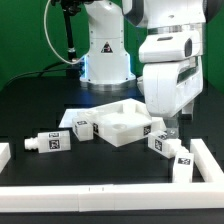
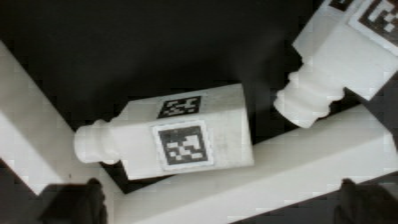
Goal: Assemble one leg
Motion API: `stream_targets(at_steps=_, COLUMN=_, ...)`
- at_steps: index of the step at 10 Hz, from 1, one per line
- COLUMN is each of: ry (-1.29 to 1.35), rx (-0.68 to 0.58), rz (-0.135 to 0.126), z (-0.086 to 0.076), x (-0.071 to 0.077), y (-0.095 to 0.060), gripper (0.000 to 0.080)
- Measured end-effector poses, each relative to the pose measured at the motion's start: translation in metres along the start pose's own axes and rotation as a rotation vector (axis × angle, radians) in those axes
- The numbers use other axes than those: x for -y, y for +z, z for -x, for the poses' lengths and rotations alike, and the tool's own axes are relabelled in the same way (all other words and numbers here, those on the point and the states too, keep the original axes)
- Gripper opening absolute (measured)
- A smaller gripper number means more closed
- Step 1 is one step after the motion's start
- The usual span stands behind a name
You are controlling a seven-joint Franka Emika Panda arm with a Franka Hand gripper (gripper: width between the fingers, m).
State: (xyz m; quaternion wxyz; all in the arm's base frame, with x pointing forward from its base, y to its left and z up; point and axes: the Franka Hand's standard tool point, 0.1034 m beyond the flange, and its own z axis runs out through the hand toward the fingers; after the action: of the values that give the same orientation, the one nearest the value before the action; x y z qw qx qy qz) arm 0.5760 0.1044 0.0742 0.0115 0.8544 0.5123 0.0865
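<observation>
My gripper picks up the leg by its tagged square body [image 1: 162,144] [image 2: 199,134] next, to keep the leg's round end free to join the white tabletop.
Several white legs with black-and-white tags lie on the black table. In the exterior view one leg [image 1: 160,143] lies just right of the white tabletop [image 1: 112,137], with another leg [image 1: 182,165] in front of it. Two more legs [image 1: 48,142] [image 1: 82,127] lie on the exterior view's left. My gripper [image 1: 172,128] hangs just above the leg beside the tabletop. In the wrist view that tagged leg [image 2: 178,138] lies on its side ahead of my gripper [image 2: 222,205], and a second leg [image 2: 331,68] lies beyond it. My dark fingertips [image 2: 80,200] stand wide apart and hold nothing.
White rails border the work area at the front [image 1: 110,195], on the exterior view's right [image 1: 210,160] and left [image 1: 3,155]. Two white bars [image 2: 36,115] [image 2: 311,150] cross the wrist view close to the legs. The robot base [image 1: 105,50] stands behind the tabletop.
</observation>
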Motion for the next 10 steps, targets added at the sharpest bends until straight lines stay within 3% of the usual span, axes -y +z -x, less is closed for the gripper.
stream_targets(at_steps=5, ry=0.002, rx=0.000, rz=0.000, z=0.001, x=-0.001, y=0.000, gripper=0.0649)
stream_targets(at_steps=6, ry=0.069, rx=0.006, rz=-0.010, z=0.007, x=0.001, y=0.001, gripper=0.0649)
stream_targets(at_steps=8, ry=0.281, rx=0.029, rz=-0.035, z=0.010, x=0.029, y=0.006, gripper=0.0649)
stream_targets(at_steps=9, ry=0.325, rx=0.040, rz=-0.046, z=0.011, x=0.035, y=0.007, gripper=0.0649)
stream_targets(at_steps=10, ry=0.363, rx=0.038, rz=-0.048, z=0.017, x=0.029, y=0.007, gripper=0.0649)
